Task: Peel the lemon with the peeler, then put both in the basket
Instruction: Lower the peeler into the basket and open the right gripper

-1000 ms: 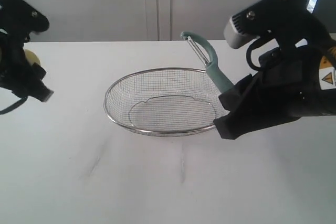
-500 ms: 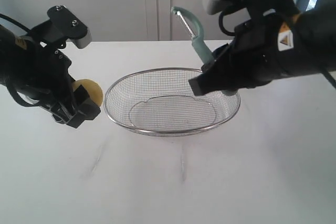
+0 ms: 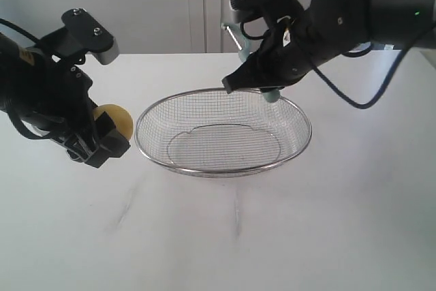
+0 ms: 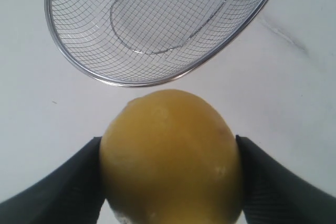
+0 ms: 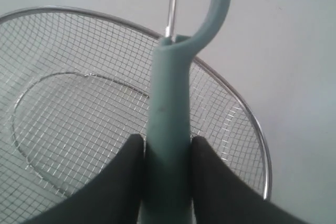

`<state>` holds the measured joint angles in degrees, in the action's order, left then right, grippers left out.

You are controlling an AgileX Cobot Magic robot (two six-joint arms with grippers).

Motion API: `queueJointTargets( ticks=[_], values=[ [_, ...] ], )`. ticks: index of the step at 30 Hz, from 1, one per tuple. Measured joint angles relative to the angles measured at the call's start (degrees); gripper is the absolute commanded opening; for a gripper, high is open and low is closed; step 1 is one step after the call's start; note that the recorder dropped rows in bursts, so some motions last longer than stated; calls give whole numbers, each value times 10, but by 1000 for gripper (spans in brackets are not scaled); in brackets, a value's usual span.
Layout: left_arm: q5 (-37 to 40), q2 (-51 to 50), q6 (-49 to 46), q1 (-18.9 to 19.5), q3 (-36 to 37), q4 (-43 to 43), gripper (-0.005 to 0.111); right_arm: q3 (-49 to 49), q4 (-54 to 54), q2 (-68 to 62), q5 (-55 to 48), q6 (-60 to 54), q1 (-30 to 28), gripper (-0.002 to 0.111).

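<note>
The handle hangs above the wire mesh basket, so my right gripper keeps hold of the peeler's teal handle [image 3: 271,95] until the handle is lower.
The yellow lemon [image 3: 116,120] [image 4: 170,156] is clamped between the black fingers of my left gripper [image 3: 109,133] [image 4: 168,153], just left of the wire mesh basket [image 3: 157,110] [image 4: 79,61] and outside its rim. My right gripper [image 3: 255,80] [image 5: 167,145] is shut on the teal handle of the peeler [image 3: 271,93] [image 5: 170,129], held over the basket's far side. The peeler's curved head and metal blade [image 5: 170,3] point away from the wrist; in the exterior view the arm hides most of the tool.
The basket sits mid-table on a white tabletop [image 3: 238,236]. A pale wall with a vertical seam [image 3: 204,5] stands behind. Black cables [image 3: 354,100] hang from the right arm above the table's back right.
The right arm has swung left and back, carrying the peeler over the basket's far rim. The left arm came in from the far left with the lemon, then held still beside the basket.
</note>
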<state>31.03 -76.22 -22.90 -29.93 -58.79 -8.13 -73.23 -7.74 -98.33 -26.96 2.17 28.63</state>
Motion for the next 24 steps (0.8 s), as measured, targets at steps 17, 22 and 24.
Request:
queueJointTargets(
  ticks=[17, 22, 24],
  values=[
    [0, 0, 0, 0, 0, 0, 0, -2, 0, -112, 15, 0, -1, 0],
    [0, 0, 0, 0, 0, -2, 0, -2, 0, -115, 11, 0, -1, 0],
    [0, 0, 0, 0, 0, -2, 0, -2, 0, -115, 11, 0, -1, 0]
  ],
)
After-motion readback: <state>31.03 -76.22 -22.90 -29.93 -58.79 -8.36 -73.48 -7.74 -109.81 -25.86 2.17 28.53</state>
